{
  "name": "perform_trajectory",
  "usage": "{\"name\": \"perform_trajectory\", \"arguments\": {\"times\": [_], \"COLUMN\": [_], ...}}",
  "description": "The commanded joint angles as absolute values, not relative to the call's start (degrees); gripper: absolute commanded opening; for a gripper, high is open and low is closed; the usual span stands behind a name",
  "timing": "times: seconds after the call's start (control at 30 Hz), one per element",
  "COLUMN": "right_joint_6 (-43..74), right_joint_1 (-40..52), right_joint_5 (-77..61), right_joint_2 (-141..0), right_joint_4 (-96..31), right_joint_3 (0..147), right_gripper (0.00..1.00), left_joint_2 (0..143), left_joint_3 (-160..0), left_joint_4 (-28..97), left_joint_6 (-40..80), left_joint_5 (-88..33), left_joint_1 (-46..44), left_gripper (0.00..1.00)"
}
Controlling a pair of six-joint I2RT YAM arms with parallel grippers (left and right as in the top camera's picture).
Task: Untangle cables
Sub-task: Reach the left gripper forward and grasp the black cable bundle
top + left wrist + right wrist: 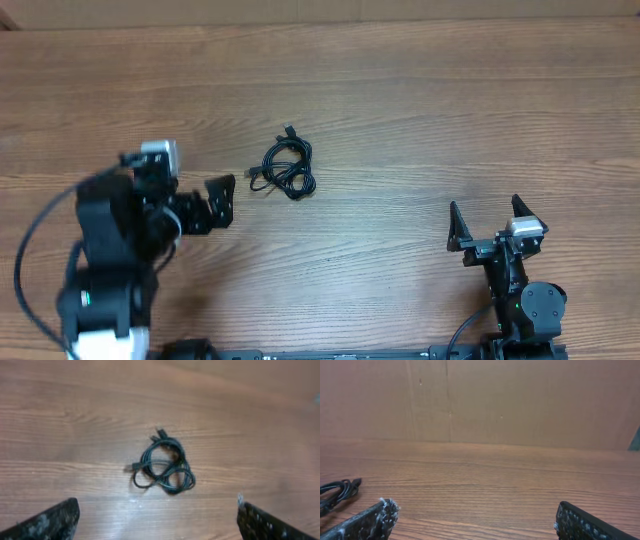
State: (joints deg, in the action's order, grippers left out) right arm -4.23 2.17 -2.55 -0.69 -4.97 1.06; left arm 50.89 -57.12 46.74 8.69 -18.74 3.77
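Next, the left gripper grabs the cables by their bunched loops, leaving plug ends free for the right gripper to untangle.
The cables (286,168) lie bunched in a small black tangle of loops on the wooden table, plug ends sticking out at the top and left. In the left wrist view the cables (164,464) sit ahead of the jaws, apart from them. My left gripper (222,203) is open, just left of the bundle, with nothing between its fingers (50,521). My right gripper (485,222) stands open and empty at the lower right, far from the bundle. In the right wrist view only the cables' (337,491) edge shows at far left.
A brown cardboard wall (480,400) stands along the table's far edge. The arms' own thicker black cable (30,250) loops at the left of the left arm. Bare wood (420,120) surrounds the bundle.
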Motion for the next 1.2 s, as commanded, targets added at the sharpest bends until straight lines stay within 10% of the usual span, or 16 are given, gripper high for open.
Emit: {"name": "perform_trajectory", "arguments": {"times": [0.0,0.5,1.17], "right_joint_6": [-3.9,-3.9,-3.8], "right_joint_1": [1.8,1.8,1.8], "right_joint_5": [-2.1,-2.1,-2.1], "right_joint_2": [-0.4,-0.4,-0.4], "right_joint_4": [-4.7,-4.7,-4.7], "right_joint_3": [0.5,0.5,0.5], "right_gripper": [1.00,1.00,1.00], "left_joint_2": [60.4,102.3,116.3], "left_joint_3": [-66.2,-94.6,-94.7], "left_joint_4": [50.6,68.8,53.7], "left_joint_6": [3.9,-3.0,-3.0], "left_joint_5": [-16.3,6.0,3.8], "left_joint_1": [0.0,-16.1,-16.1], "left_gripper": [1.00,1.00,1.00]}}
